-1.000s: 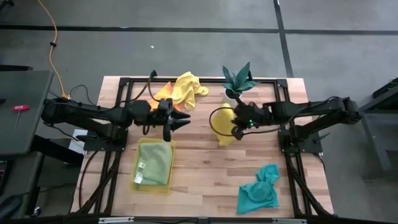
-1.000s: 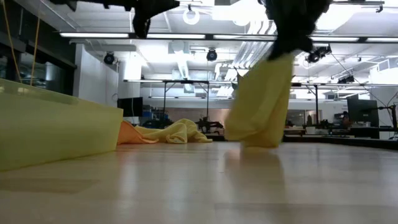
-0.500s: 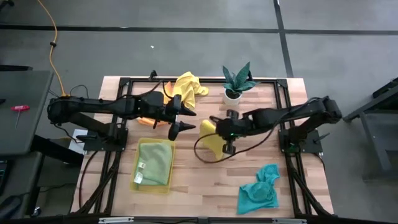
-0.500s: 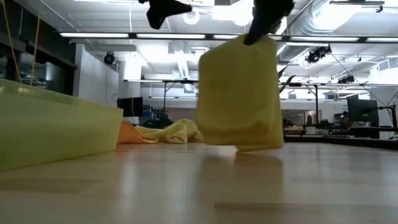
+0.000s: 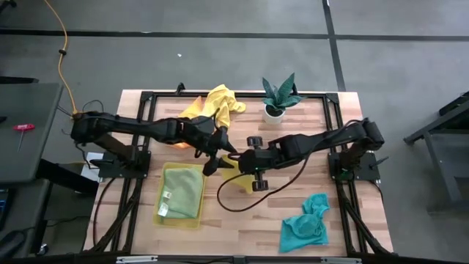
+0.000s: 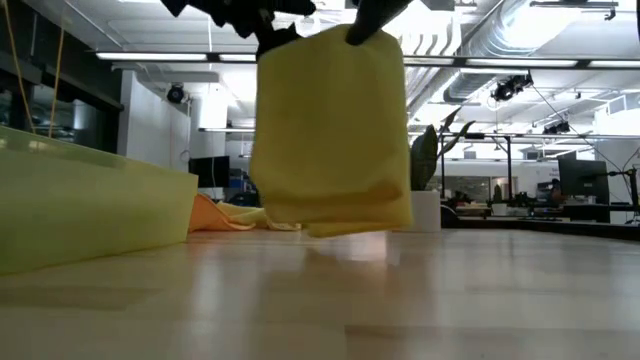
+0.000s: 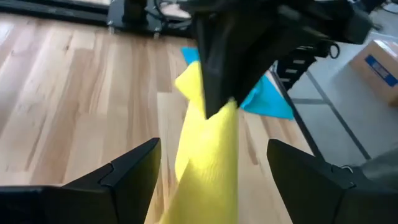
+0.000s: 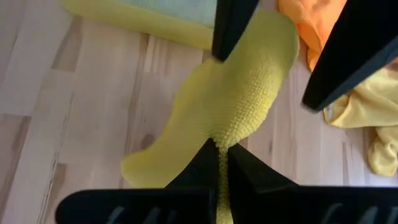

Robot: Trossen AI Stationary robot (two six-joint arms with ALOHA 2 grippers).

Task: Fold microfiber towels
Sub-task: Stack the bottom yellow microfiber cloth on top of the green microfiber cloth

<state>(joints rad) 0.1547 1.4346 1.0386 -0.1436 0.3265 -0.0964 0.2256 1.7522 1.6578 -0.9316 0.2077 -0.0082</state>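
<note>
Next, my left gripper grabs the yellow towel by its loose end (image 5: 229, 173), to lay the towel in the yellow tray.
A yellow microfiber towel (image 6: 330, 130) hangs broadside in the low view, its lower edge just above the table. My right gripper (image 5: 239, 159) is shut on the towel's top. My left gripper (image 5: 220, 152) is open beside it. Its fingers (image 7: 134, 168) stand on either side of the towel's upper part (image 7: 208, 149), apart from it. An olive-green towel (image 5: 183, 189) lies in the yellow tray (image 5: 158, 213). A teal towel (image 5: 305, 226) lies crumpled near right. Another yellow towel (image 5: 222, 101) and an orange one (image 8: 305, 25) lie heaped at the far edge. My right gripper pinches the yellow towel's upper edge (image 8: 219, 142) between its two shut fingers, at the top corner (image 6: 385, 40) that shows rightmost in the low view. The fingers slant down from the table's right side. The towel hangs slack below them, lifted clear; one layer or several, I cannot tell.
A small potted plant (image 5: 278, 95) stands at the far edge, right of the heap. The tray sits near left, close to the hanging towel. Bare wood lies between the tray and the teal towel. A cable loops under the right arm (image 5: 242, 198).
My right gripper has carried the yellow towel toward the table's left and near edges and rolled, so the towel now hangs broadside to the low view. My left gripper has opened and moved right toward the towel, coming to straddle its top.
</note>
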